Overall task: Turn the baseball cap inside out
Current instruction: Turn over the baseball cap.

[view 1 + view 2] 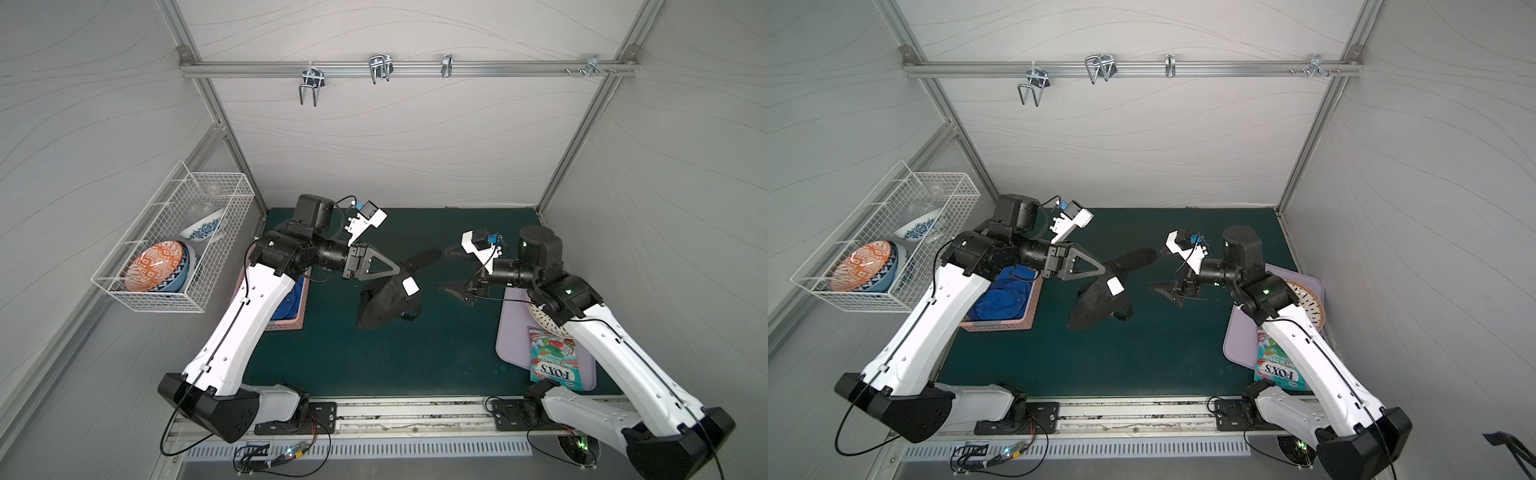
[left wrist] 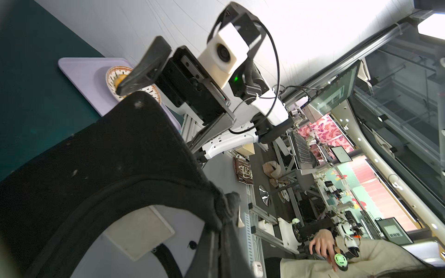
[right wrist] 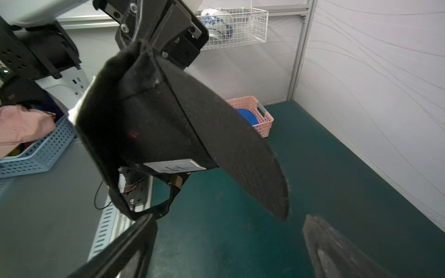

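The robot's right gripper will next grab the baseball cap by its visor, so the cap's top stays free for the left gripper to turn inside out.
The black baseball cap [image 1: 386,303] [image 1: 1096,303] hangs above the green mat [image 1: 374,361], brim pointing right, toward my right gripper. A white patch [image 1: 410,286] [image 3: 174,166] shows on its crown. My left gripper [image 1: 399,270] [image 1: 1104,268] is shut on bunched fabric at the cap's top edge. In the left wrist view the cap [image 2: 108,156] fills the lower left. My right gripper [image 1: 446,269] [image 1: 1156,269] [image 3: 228,223] stands open just right of the cap, with nothing between its fingers. In the right wrist view one finger lies close to the cap's brim.
A white wire basket [image 1: 166,257] with bowls hangs on the left wall. A pink basket [image 1: 1005,303] holding blue cloth sits under the left arm. At the right, a lilac tray [image 1: 515,332] carries a patterned plate [image 1: 540,316] and a candy bag [image 1: 555,357]. Metal hooks [image 1: 380,68] hang on the back rail.
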